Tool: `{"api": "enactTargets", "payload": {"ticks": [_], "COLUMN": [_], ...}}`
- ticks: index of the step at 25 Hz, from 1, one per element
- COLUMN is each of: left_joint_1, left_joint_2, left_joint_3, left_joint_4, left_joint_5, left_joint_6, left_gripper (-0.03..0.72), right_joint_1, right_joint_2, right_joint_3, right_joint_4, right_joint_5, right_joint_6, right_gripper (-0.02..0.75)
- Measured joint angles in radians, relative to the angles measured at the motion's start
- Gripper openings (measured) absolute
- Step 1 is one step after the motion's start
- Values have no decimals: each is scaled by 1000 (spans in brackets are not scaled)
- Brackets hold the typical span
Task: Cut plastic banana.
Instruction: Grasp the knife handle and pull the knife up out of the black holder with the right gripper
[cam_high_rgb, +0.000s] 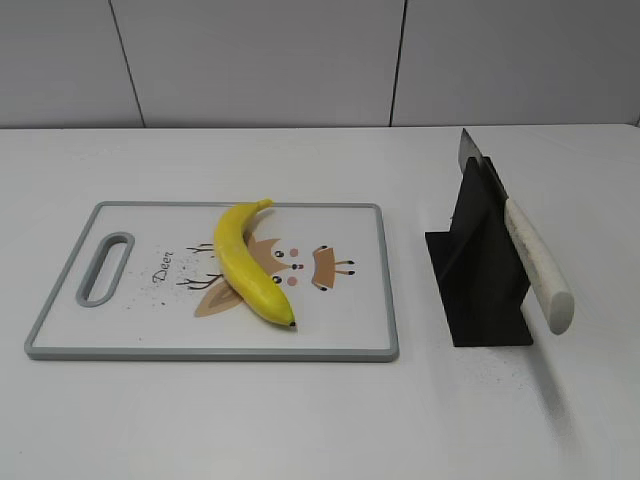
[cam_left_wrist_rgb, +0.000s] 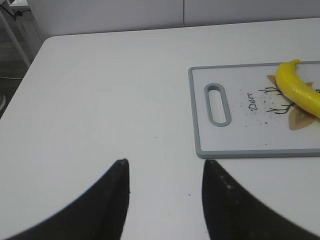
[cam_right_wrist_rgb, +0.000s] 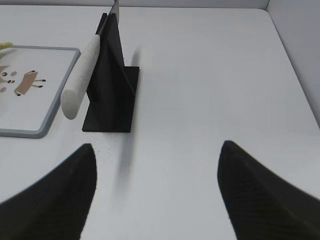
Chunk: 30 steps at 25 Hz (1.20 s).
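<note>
My right gripper grabs the knife by its white handle next, since the knife's metal blade pokes up bare from the black stand.
The plastic banana is whole, glossy yellow, and lies on the white cutting board, stem toward the back. It also shows in the left wrist view on the board. A knife with a white handle rests in a black stand to the right of the board; it also shows in the right wrist view. My left gripper is open and empty over bare table left of the board. My right gripper is open and empty, in front of the stand. Neither gripper shows in the exterior view.
The board has a grey rim and a handle slot at its left end, and a deer drawing under the banana. The table's left edge and right edge are in view. A grey panelled wall stands behind the table.
</note>
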<state>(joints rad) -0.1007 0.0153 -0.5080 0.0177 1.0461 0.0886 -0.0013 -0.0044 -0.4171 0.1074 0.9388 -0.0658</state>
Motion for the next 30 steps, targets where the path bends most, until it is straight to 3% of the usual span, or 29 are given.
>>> {"api": "enactTargets", "payload": {"ticks": [30], "left_joint_1": [0], "left_joint_2": [0], "left_joint_3": [0], "left_joint_4": [1], "left_joint_5": [0], "left_joint_6": [0], "left_gripper": [353], "right_joint_1": [0], "right_joint_2": [0], "right_joint_3": [0], "right_joint_4": [1], "right_joint_5": [0], "right_joint_6": [0], "right_gripper": [590]}}
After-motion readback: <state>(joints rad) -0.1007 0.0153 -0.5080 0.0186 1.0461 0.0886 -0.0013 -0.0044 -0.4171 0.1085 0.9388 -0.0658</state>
